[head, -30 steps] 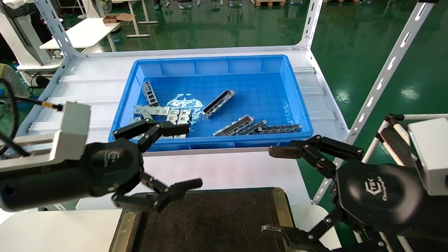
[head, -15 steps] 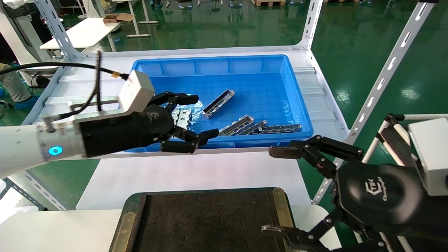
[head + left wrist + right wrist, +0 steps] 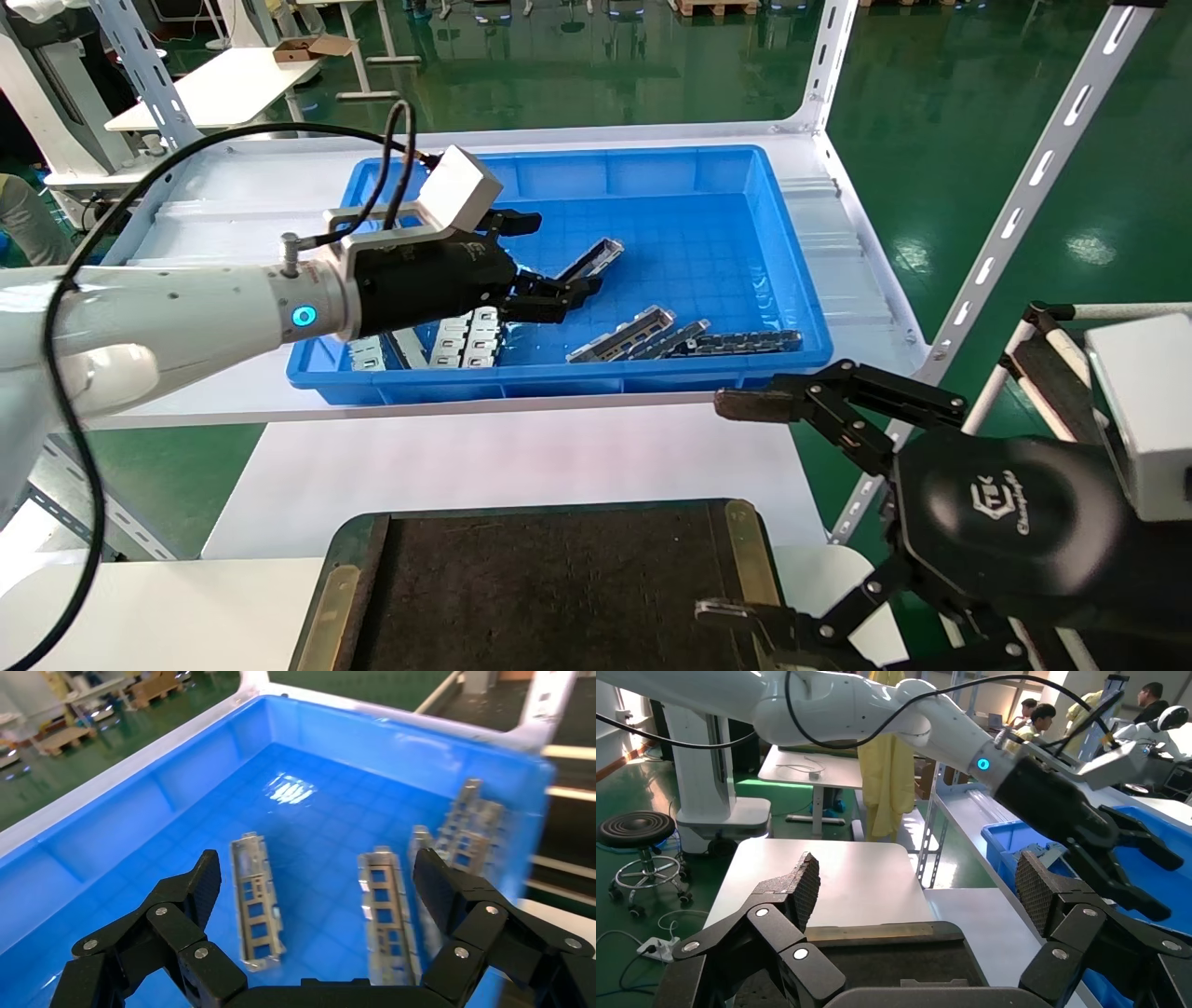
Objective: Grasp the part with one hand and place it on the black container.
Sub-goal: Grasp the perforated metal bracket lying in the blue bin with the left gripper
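Observation:
My left gripper grabs the lone silver-grey part by its long sides next, to place it on the black container (image 3: pixel 549 587).
Several silver-grey parts lie in the blue bin (image 3: pixel 792 280). One part (image 3: pixel 596 259) lies alone mid-bin, and others (image 3: pixel 622 334) lie near the front wall. My left gripper (image 3: pixel 549 261) is open and empty, hovering over the bin just left of the lone part. In the left wrist view, several parts (image 3: pixel 256 899) (image 3: pixel 386 917) lie below the open left gripper (image 3: pixel 320 881). The black container (image 3: pixel 549 587) lies empty at the near edge. My right gripper (image 3: pixel 726 508) is open and parked beside its right end; the right wrist view shows the right gripper (image 3: pixel 919 885) over the container (image 3: pixel 877 959).
A cluster of parts (image 3: pixel 466 337) lies in the bin's front-left corner under my left arm. The bin stands on a white shelf (image 3: pixel 233 242) with slotted uprights (image 3: pixel 1024 196). A white table (image 3: pixel 521 466) lies between the shelf and the container.
My left arm has swung from above the black container forward and down over the blue bin, its gripper open throughout. The right arm has not moved.

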